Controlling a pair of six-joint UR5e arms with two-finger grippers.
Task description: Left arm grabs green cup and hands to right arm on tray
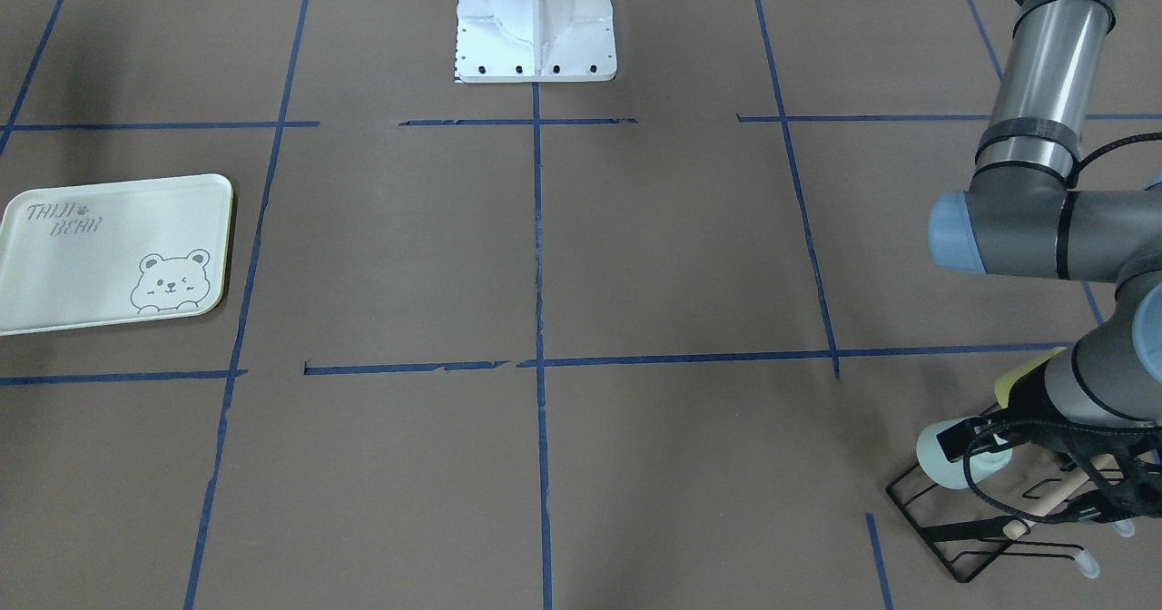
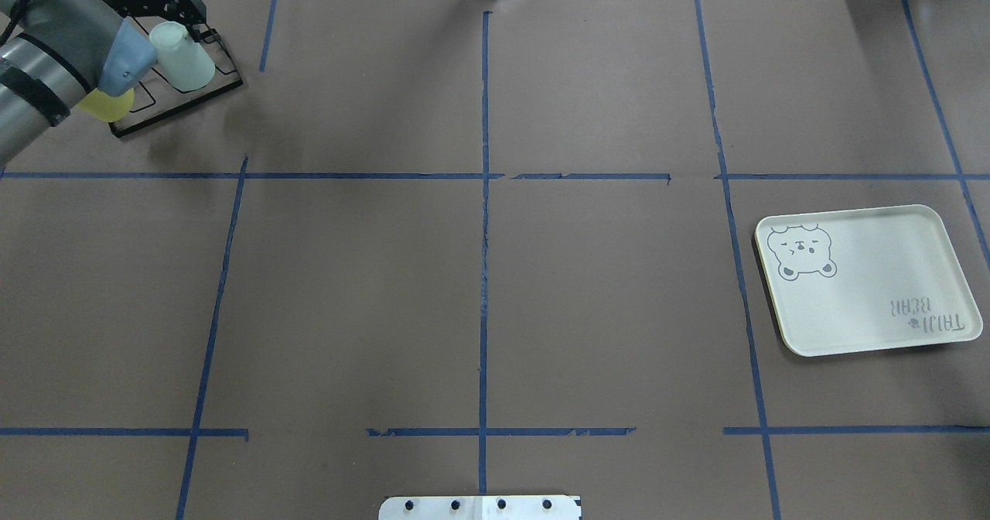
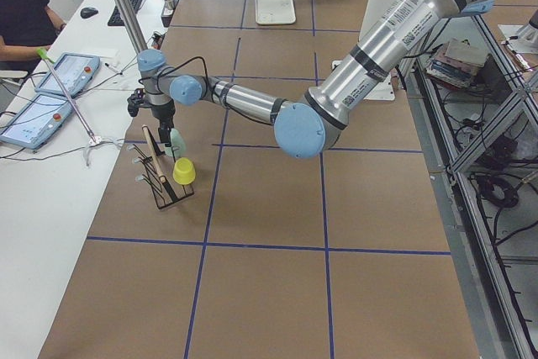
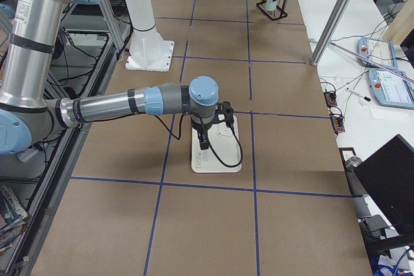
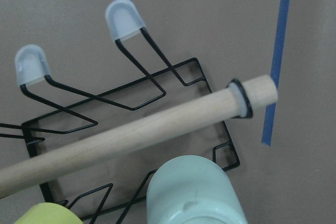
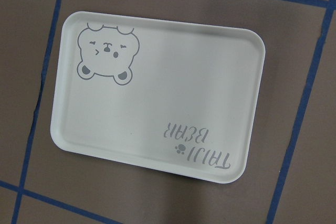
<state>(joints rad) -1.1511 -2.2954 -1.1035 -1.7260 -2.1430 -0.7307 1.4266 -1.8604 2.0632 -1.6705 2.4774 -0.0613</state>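
Note:
My fingers are past the green cup at its base [image 5: 207, 221] and down either of its sides [image 5: 192, 186]. My left gripper should close on the cup now, because that would hold it.
The green cup [image 2: 182, 57] sits upside down and tilted on a black wire rack [image 2: 179, 105] at the table's far left corner; it also shows in the front view [image 1: 944, 461] and the left wrist view [image 5: 194, 192]. My left gripper [image 2: 186, 26] is at the cup, with a black finger [image 1: 955, 437] against its side; I cannot tell whether the fingers press on it. The tray [image 2: 866, 280] lies flat on the right with nothing on it. My right gripper [image 4: 206, 141] hangs over the tray [image 4: 217, 159]. It shows only in the side view, so I cannot tell its state.
A yellow cup [image 2: 108, 104] sits on the same rack next to the green one. A wooden rod [image 5: 131, 129] runs across the rack, and two capped wire pegs [image 5: 125, 18] hold nothing. The white robot base [image 1: 536, 20] stands at the table's near edge. Operator desks flank the far side [image 3: 59, 81].

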